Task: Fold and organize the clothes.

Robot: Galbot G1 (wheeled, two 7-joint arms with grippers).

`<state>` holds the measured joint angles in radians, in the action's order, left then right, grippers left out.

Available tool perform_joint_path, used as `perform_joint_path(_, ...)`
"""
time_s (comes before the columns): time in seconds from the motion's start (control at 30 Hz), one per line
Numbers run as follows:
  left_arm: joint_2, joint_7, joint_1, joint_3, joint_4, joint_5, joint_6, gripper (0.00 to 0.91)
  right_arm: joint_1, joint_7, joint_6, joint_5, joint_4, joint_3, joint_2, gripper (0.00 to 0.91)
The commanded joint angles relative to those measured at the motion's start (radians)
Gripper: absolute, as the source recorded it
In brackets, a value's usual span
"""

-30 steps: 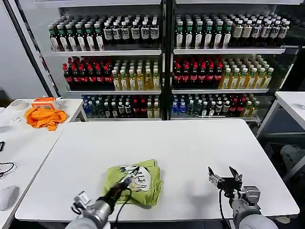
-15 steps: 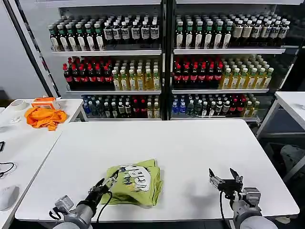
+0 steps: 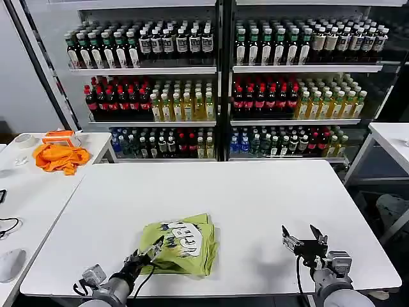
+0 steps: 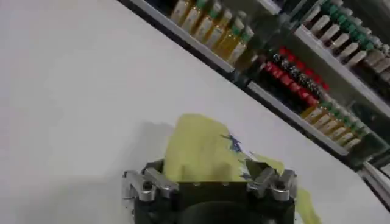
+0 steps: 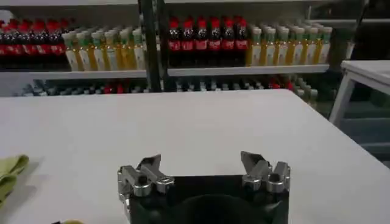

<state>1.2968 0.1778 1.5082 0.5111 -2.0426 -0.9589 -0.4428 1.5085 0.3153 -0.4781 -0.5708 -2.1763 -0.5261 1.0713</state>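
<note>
My left gripper will grab the folded shirt (image 3: 182,246) by its folded edge (image 3: 148,256), because the shirt is lying flat in a soft stack.
The clothes (image 3: 185,244) lie as a folded lime-green stack near the front of the white table (image 3: 255,192), with the white-and-black print on top. My left gripper (image 3: 151,248) is low at the stack's near left edge, open. In the left wrist view the clothes (image 4: 198,146) sit just beyond and between the spread fingers of the left gripper (image 4: 208,173). My right gripper (image 3: 305,238) hovers open over bare table to the right of the stack, holding nothing. In the right wrist view the right gripper (image 5: 204,167) is open, and a corner of the clothes (image 5: 9,171) shows far off to one side.
An orange cloth (image 3: 61,157) and an orange box lie on a side table (image 3: 38,198) to the left, with a cable and a white object nearer. Shelves of bottles (image 3: 217,83) stand behind. Another table's corner (image 3: 393,137) is at the right.
My left gripper has drawn back off the printed top of the stack towards the table's near left edge. The right gripper has barely moved.
</note>
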Motion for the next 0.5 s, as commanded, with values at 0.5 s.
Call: perform_joint_path(0.5,0.020,-0.072,-0.046,0.065,0.117,-0.312,-0.034,0.040,0.004,0.001,-0.004,-0.001,-0.005,-0.006,0.005,0.907)
